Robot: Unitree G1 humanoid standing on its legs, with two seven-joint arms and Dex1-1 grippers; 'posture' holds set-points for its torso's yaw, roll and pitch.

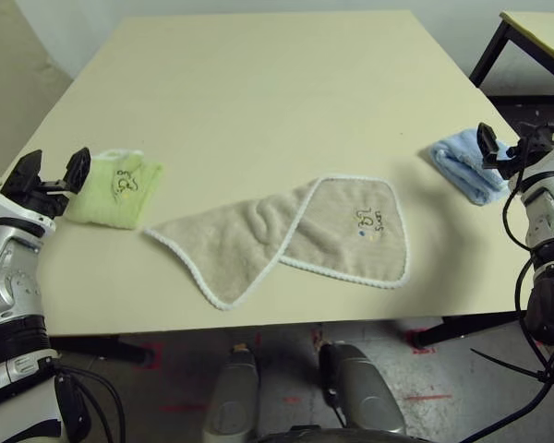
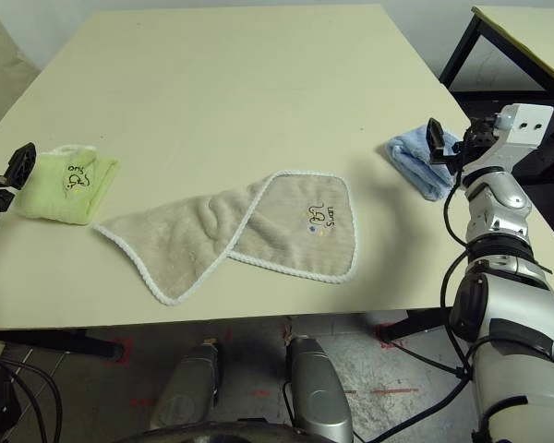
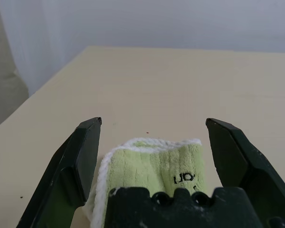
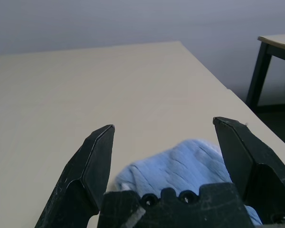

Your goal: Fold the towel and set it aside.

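The beige towel lies twisted and partly folded over itself on the tabletop. My right gripper should grab a corner of its white stitched border (image 1: 394, 183) next.
The beige towel (image 1: 286, 237) lies flat near the table's front edge, one end lapped over the other, with a white stitched border and a small embroidered mark (image 1: 369, 222) on its right part. My left gripper (image 1: 52, 172) hovers open at the table's left edge, just left of a folded lime-green towel (image 1: 118, 188); its fingers (image 3: 80, 156) stand wide apart with nothing between them. My right gripper (image 2: 451, 140) is open at the right edge, over a folded light blue towel (image 2: 419, 161). Neither gripper touches the beige towel.
The cream table (image 1: 277, 101) stretches bare behind the towels. A second table with black legs (image 1: 535, 41) stands off to the far right. Floor with red marks shows below the front edge.
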